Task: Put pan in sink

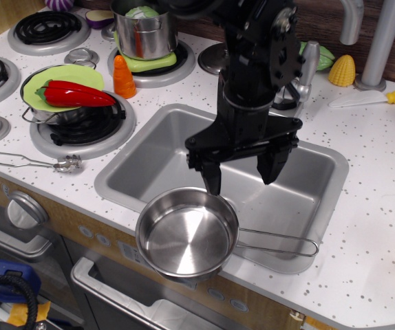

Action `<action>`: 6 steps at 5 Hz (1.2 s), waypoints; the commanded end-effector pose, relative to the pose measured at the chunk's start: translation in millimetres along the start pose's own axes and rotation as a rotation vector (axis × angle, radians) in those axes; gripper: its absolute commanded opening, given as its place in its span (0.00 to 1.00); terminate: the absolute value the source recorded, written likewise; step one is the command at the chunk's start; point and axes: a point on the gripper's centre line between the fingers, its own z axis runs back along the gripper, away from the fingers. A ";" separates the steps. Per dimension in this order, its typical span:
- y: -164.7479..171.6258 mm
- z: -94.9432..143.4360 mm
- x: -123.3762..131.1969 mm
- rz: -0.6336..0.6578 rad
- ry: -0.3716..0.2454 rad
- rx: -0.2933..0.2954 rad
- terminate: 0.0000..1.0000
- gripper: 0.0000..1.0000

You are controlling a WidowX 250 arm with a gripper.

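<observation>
My gripper takes hold of the steel pan by its rim beside the wire handle next, to put the pan (186,235) in the sink.
The shiny steel pan (186,235) rests on the front rim of the grey sink (177,148), part of it hanging over the counter's front edge. Its thin wire handle (280,243) points right along the sink's front edge. My black gripper (241,173) hangs over the sink basin, just behind the pan's far rim. It is open and empty, its two fingers spread wide, the left fingertip (212,182) close above the pan's rim.
A small pot with a green plate and red pepper (70,93) sits on the left burner. A taller steel pot (144,29), an orange carrot (122,75), the faucet (306,65), a corn cob (342,69), a knife (383,97) and tongs (29,162) surround the sink.
</observation>
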 end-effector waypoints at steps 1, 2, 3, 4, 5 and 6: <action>-8.0 -7.5 -8.9 -0.001 -0.032 -0.031 0.00 1.00; -6.1 -14.2 -8.6 -0.011 -0.029 -0.037 0.00 1.00; -3.7 -21.0 -7.9 -0.019 -0.030 -0.015 0.00 1.00; 1.2 -24.1 -7.3 0.002 -0.017 -0.001 0.00 1.00; 0.1 -23.3 -8.6 0.000 -0.011 0.035 0.00 0.00; 0.9 -24.3 -11.3 -0.022 -0.026 0.051 0.00 0.00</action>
